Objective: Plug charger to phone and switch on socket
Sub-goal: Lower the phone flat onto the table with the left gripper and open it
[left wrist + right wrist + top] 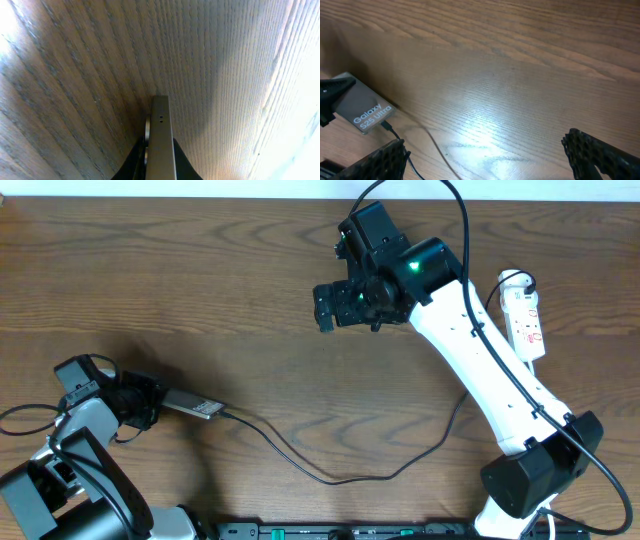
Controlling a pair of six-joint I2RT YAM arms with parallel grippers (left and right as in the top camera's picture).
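Beneath my left gripper's fingers, the phone's lower edge meets the tabletop, and if released the phone would come to rest there, so it is now time to open.
The phone lies at the left of the table, its left end held in my left gripper, which is shut on it. In the left wrist view the phone's edge runs out between the black fingers. In the right wrist view the phone shows its "Galaxy S25 Ultra" print. The charger cable runs from the phone's right end across the table; its connector tip sits at the phone's end. The white socket lies at the far right. My right gripper is open and empty, above the table's middle.
The right arm's white links stretch from the base at bottom right past the socket. Black robot cables loop over the right arm. A dark rail runs along the front edge.
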